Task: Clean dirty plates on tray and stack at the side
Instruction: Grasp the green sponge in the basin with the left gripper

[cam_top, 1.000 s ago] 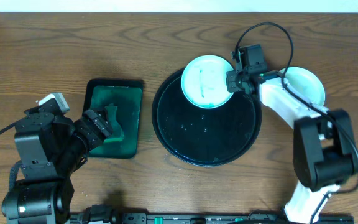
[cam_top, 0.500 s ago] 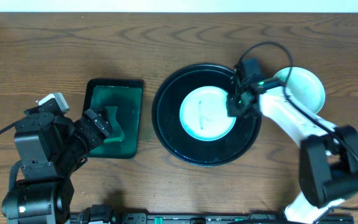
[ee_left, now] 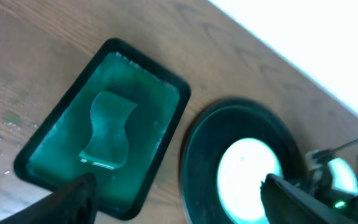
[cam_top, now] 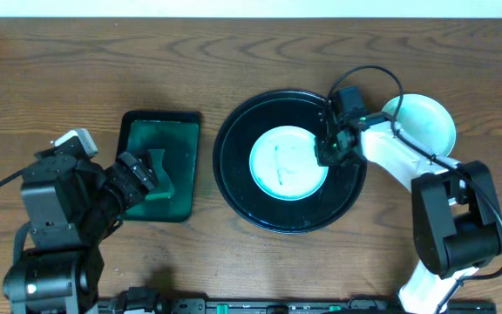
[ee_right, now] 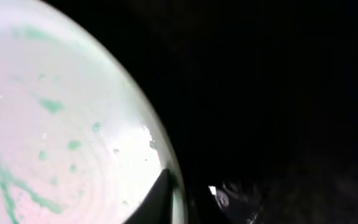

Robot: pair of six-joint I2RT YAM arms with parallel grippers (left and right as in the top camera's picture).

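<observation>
I need to grab the green sponge across its narrow middle (cam_top: 159, 174) (ee_left: 109, 129) with my left gripper next, so the sponge's wide end stays free and I can clean the dirty plate.
A white plate (cam_top: 288, 163) with teal-green streaks lies in the middle of the round black tray (cam_top: 260, 205). My right gripper (cam_top: 328, 150) is at the plate's right rim. In the right wrist view one dark finger (ee_right: 161, 194) lies over the rim of the plate (ee_right: 55, 124) and the other is hidden below in the dark. A second white plate (cam_top: 423, 122) sits on the table to the right of the tray, partly under my right arm. I see no third plate. My left gripper (cam_top: 142, 174) hangs open and empty over the small rectangular tray.
A rectangular black tray with a green inside (cam_top: 158, 129) stands left of the round tray and holds a green sponge (ee_left: 107, 127). The left wrist view also shows the round tray (ee_left: 197, 155) and the plate (ee_left: 247, 174).
My right gripper has carried the plate from the tray's far rim down to the tray's middle, where it now rests. The left arm has not moved.
</observation>
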